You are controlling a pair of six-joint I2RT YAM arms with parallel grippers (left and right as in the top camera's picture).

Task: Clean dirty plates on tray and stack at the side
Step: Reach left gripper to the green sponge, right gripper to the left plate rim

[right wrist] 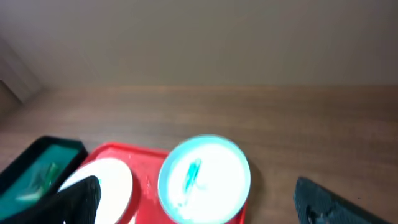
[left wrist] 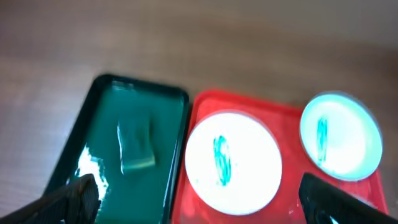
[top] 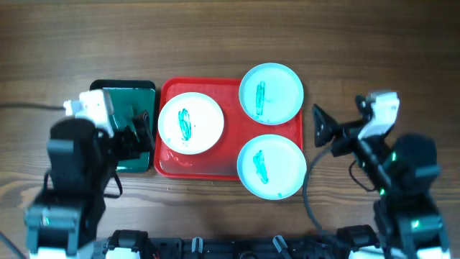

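Note:
My right gripper takes hold of the white plate (top: pixel 190 124) by its rim facing the cyan plates next, so the white plate's smeared side stays open for sponge cleaning.
The red tray (top: pixel 228 92) lies mid-table. On it are a white plate (top: pixel 190 124) at the left and two pale cyan plates, one at the back right (top: pixel 271 93) and one at the front right (top: pixel 272 166), both overhanging the rim. Each has a teal smear. My left gripper (top: pixel 141 128) is open and empty over the right edge of the dark green tray, left of the white plate (left wrist: pixel 233 160). My right gripper (top: pixel 320 126) is open and empty over bare table, right of the red tray, facing a cyan plate (right wrist: pixel 204 179).
A dark green tray (top: pixel 129 93) sits against the red tray's left side and holds a green sponge (left wrist: pixel 137 146). Bare wooden table lies behind the trays and to the right of the red tray (right wrist: pixel 146 163).

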